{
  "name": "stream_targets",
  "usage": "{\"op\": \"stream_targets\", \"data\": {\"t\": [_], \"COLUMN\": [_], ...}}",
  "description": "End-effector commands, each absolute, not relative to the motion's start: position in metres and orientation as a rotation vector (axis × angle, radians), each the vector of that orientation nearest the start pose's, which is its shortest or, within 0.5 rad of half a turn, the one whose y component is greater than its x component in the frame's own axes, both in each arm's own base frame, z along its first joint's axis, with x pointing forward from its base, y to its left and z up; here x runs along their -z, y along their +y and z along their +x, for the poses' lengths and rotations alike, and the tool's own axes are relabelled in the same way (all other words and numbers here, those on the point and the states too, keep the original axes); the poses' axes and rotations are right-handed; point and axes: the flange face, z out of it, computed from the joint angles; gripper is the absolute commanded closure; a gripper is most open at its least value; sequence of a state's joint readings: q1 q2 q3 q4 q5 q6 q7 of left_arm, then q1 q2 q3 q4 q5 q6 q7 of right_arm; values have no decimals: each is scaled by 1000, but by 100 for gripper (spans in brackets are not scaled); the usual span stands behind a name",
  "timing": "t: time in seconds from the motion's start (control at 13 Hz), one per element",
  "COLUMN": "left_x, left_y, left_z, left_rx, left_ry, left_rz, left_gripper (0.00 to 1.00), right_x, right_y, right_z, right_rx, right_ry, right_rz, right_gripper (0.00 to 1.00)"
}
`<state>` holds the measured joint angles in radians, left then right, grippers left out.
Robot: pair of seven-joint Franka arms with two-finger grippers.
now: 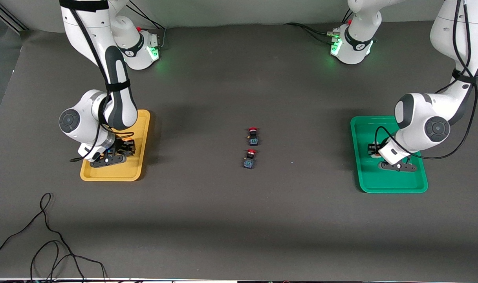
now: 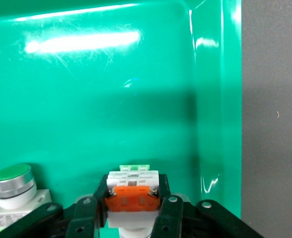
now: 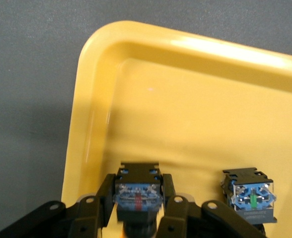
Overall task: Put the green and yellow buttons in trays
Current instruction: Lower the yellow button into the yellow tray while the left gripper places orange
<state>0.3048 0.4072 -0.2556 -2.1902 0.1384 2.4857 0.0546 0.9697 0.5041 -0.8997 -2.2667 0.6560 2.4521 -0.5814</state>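
Note:
The white-bodied button in my left gripper is low over the bottom of the green tray in the left wrist view. My left gripper needs to let go of that button.
My left gripper [image 1: 374,151] is low in the green tray [image 1: 392,184], shut on a white-bodied button with an orange block [image 2: 132,197]; its fingers [image 2: 101,194] press both sides. A second white-bodied button with a green cap [image 2: 12,191] lies in the green tray [image 2: 111,99] beside it. My right gripper [image 1: 125,148] is low in the yellow tray [image 1: 113,173], shut on a black-blue button [image 3: 137,192]. Another black-blue button [image 3: 250,196] lies on the yellow tray's floor [image 3: 185,109] next to it. The caps of the held buttons are hidden.
Two red-capped black-blue switches [image 1: 253,136] [image 1: 249,159] lie on the grey mat midway between the trays. A loose black cable [image 1: 46,236] curls near the table's front edge at the right arm's end.

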Motion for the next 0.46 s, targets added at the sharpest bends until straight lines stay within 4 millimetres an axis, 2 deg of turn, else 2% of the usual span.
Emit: {"op": "stream_targets", "data": {"t": [0.0,0.08,0.23,0.38], "left_x": [-198,-198,-198,-199], "left_y": [27,28,28,28], "left_z": [544,544,544,544], "left_rx": [-133,-131,-136,-136], "left_ry": [154,154,151,154], "left_rz": [-3152,-3151,-3151,-3150], "left_gripper": [93,1,0,0], "right_x": [-231,-243,-282,-332], "right_y": [30,33,24,30], "right_z": [538,545,570,594], "right_rx": [14,-14,-47,-133], "right_ry": [-274,-285,-313,-312], "right_rz": [-3080,-3049,-3065,-3094], "right_gripper": [0,0,0,0]}}
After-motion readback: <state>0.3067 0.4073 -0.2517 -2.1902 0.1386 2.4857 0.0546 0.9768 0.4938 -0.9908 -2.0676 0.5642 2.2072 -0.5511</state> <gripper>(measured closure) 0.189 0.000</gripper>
